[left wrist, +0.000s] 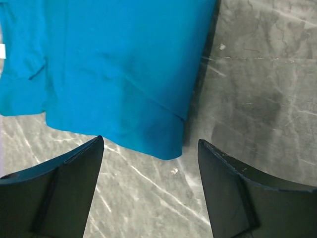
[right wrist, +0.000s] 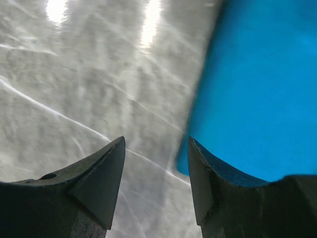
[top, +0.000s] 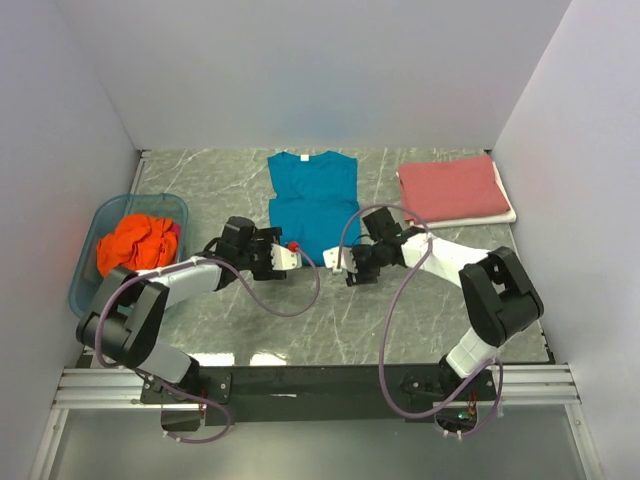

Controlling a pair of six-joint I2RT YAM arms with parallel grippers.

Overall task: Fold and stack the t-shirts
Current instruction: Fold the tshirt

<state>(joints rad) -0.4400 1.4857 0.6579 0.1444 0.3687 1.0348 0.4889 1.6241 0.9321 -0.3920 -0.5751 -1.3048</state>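
Observation:
Next, my right gripper grips the corner point(right wrist: 184, 167) of the shirt's folded near edge to fold that edge toward the collar.
A teal blue t-shirt point(top: 312, 198) lies flat on the marble table, collar toward the back wall and sides folded in. Its lower hem fills the top of the left wrist view point(left wrist: 109, 69), and its edge fills the right of the right wrist view point(right wrist: 257, 84). My left gripper point(top: 292, 257) point(left wrist: 149, 142) hovers open at the hem's left corner, which lies between its fingertips. The right gripper point(top: 334, 260) point(right wrist: 156, 141) is open at the hem's right corner, holding nothing. A dusty red t-shirt point(top: 454, 189) lies folded at the back right. The bright orange t-shirt point(top: 138, 242) is crumpled in the tub.
The translucent blue plastic tub point(top: 87, 270) stands at the left edge of the table. White walls close in the back and both sides. Purple cables loop from both arms over the near part of the table point(top: 330, 320).

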